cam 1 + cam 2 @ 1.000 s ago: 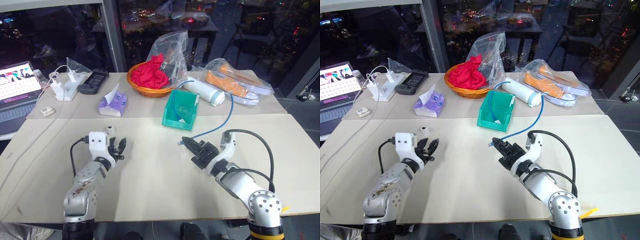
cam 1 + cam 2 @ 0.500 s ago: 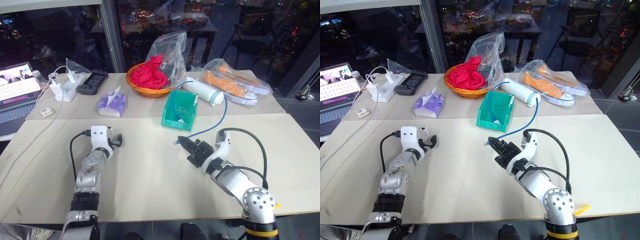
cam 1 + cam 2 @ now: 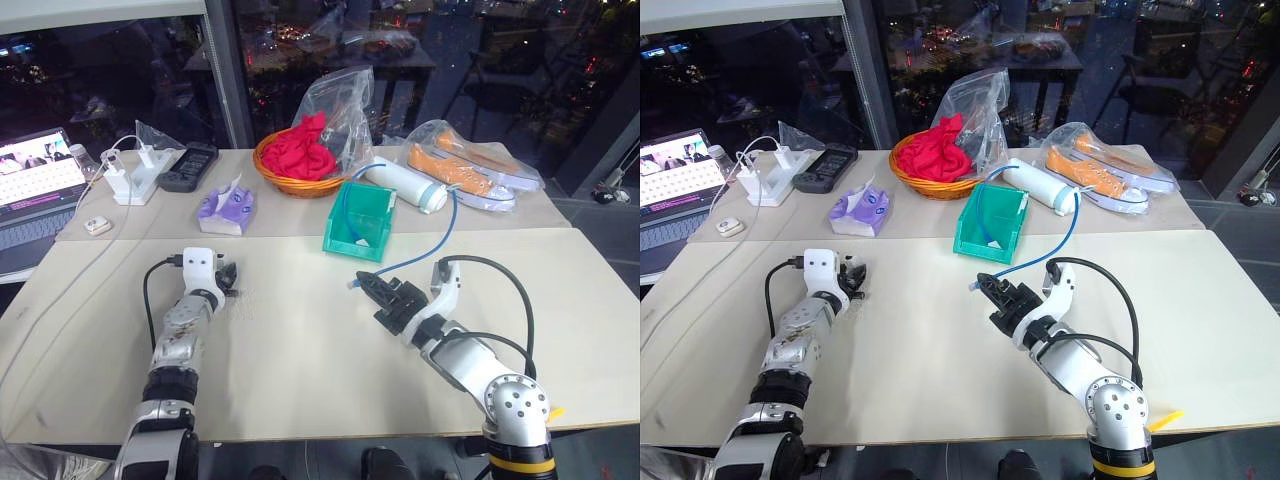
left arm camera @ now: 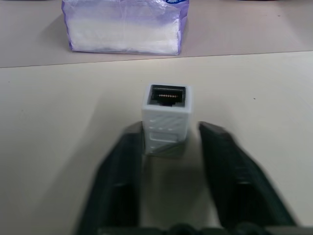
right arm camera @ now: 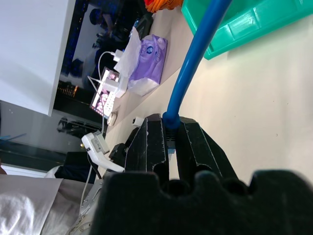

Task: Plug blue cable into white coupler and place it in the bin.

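The left gripper grabs the white coupler by its lower body [image 4: 166, 137] next, so the white coupler's socket [image 4: 167, 96] stays free for the blue plug.
The white coupler [image 4: 166, 122] stands upright on the table with its dark socket facing up. My left gripper [image 3: 226, 279] is open and straddles it: one finger [image 4: 124, 161] touches its side, and a thin gap remains at the other. My right gripper [image 3: 364, 284] hovers mid-table, shut on the blue cable [image 3: 441, 240] close to its plug end. In the right wrist view the blue cable [image 5: 188, 73] leaves the pinched fingers [image 5: 149, 142]. From there the cord arcs back over a white cylinder, and its far end lies in the teal bin [image 3: 349, 243].
A purple tissue pack [image 3: 226, 208] lies just beyond the coupler. Behind the bin stand an orange basket of red cloth [image 3: 296, 158], a white cylinder [image 3: 405, 185] and bagged orange shoes [image 3: 470, 170]. A laptop [image 3: 35, 190], charger stand [image 3: 130, 176] and black remote [image 3: 187, 165] fill the far left.
My left arm stretched forward to the coupler. Its fingers spread wide, then narrowed around it. The right gripper kept still with the cable.
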Controlling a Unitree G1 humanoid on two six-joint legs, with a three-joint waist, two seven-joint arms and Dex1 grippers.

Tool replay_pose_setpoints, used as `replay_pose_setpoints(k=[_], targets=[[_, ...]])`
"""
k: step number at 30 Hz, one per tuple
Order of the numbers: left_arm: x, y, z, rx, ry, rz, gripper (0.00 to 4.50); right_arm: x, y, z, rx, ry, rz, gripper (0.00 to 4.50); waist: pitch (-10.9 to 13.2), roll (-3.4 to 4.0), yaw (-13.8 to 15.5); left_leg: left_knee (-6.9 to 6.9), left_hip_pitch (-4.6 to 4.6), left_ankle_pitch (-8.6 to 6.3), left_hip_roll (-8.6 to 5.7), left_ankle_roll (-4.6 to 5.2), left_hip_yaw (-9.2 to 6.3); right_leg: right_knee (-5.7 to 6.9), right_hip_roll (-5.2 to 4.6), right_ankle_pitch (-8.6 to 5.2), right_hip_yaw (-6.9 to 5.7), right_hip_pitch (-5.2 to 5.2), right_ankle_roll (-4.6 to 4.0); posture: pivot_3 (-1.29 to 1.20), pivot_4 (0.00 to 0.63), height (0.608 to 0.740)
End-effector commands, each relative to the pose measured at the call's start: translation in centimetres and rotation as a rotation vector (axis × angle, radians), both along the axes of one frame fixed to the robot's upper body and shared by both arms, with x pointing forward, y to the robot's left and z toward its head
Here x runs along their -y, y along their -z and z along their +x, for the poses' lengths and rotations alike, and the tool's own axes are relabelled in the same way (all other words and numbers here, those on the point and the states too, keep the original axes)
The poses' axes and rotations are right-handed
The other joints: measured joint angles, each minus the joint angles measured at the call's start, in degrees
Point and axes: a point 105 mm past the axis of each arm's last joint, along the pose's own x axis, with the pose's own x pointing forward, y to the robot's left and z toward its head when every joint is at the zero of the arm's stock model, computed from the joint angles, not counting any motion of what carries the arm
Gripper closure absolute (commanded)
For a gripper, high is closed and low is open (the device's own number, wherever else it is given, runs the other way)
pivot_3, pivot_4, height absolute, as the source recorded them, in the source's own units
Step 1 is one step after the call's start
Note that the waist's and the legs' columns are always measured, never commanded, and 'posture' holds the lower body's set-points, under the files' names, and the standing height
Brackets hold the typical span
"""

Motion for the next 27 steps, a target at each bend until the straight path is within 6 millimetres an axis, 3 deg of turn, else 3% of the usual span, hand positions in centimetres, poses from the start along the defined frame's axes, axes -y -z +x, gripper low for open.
replay_pose_setpoints(k=[1,6,8,10,13,15,18,21,27], targets=[[-0.3,0.9,-0.1,-0.037,-0.005,-0.004,3.89,-0.1,-1.2,-0.2,0.048,-0.002,0.02,4.5,0.0,0.0,0.0,0.0,0.0,0.0,0.0,0.0,0.0,0.0,0.0,0.0,0.0,0.0,0.0,0.0,0.15,0.723],[-0.3,0.5,0.0,-0.025,-0.007,-0.019,3.89,-0.1,-1.1,-0.2,0.044,-0.004,0.021,4.5,0.0,0.0,0.0,0.0,0.0,0.0,0.0,0.0,0.0,0.0,0.0,0.0,0.0,0.0,0.0,0.0,0.15,0.723],[0.6,-0.6,0.0,0.032,0.035,-0.018,3.89,-0.1,-1.1,-0.1,0.043,-0.004,0.019,4.5,0.0,0.0,0.0,0.0,-0.01,0.0,0.0,0.0,0.0,-0.01,0.0,0.0,0.0,-0.02,0.0,0.0,0.15,0.723],[2.8,-2.6,-0.4,0.128,0.143,-0.009,3.89,-0.1,-1.1,-0.2,0.046,-0.005,0.009,4.5,0.0,0.0,-0.1,-0.01,-0.05,0.0,0.01,0.0,0.0,-0.03,0.0,0.0,0.0,-0.06,0.0,0.0,0.15,0.723],[8.4,-5.9,-3.1,0.28,0.462,-0.032,3.89,0.2,-1.5,-0.2,0.081,0.012,-0.029,4.5,0.0,0.0,0.0,-0.02,-0.35,0.0,0.0,-0.01,-0.02,-0.11,-0.01,-0.01,0.0,-0.28,0.01,0.0,0.15,0.723],[11.8,-5.4,-5.7,0.268,0.669,0.062,3.89,0.7,-2.4,-0.1,0.131,0.052,-0.062,4.5,0.0,0.0,-0.2,0.0,-0.65,0.03,0.0,-0.06,-0.03,-0.11,-0.02,0.01,-0.01,-0.51,0.04,0.0,0.15,0.723],[14.1,-3.3,-8.1,0.201,0.83,0.138,3.89,1.7,-3.9,0.0,0.21,0.13,-0.095,4.5,0.0,0.01,-0.5,-0.02,-0.78,0.17,-0.01,-0.32,-0.01,-0.1,-0.05,0.03,-0.01,-0.6,0.07,0.0,0.15,0.723],[16.4,-1.7,-10.4,0.15,0.988,0.154,3.89,2.7,-5.0,-0.6,0.264,0.208,-0.172,4.5,0.0,0.03,-0.7,-0.13,-0.76,-0.06,0.0,0.1,0.0,-0.17,-0.01,0.02,-0.01,-0.62,0.06,0.0,0.15,0.723],[18.0,-0.8,-9.8,0.102,1.011,0.173,3.89,1.2,-4.2,-2.2,0.288,0.135,-0.369,4.5,0.0,0.01,-0.1,-0.01,-0.73,-0.06,-0.01,0.11,-0.01,-0.21,0.0,0.01,-0.01,-0.62,0.06,0.0,0.15,0.723]])
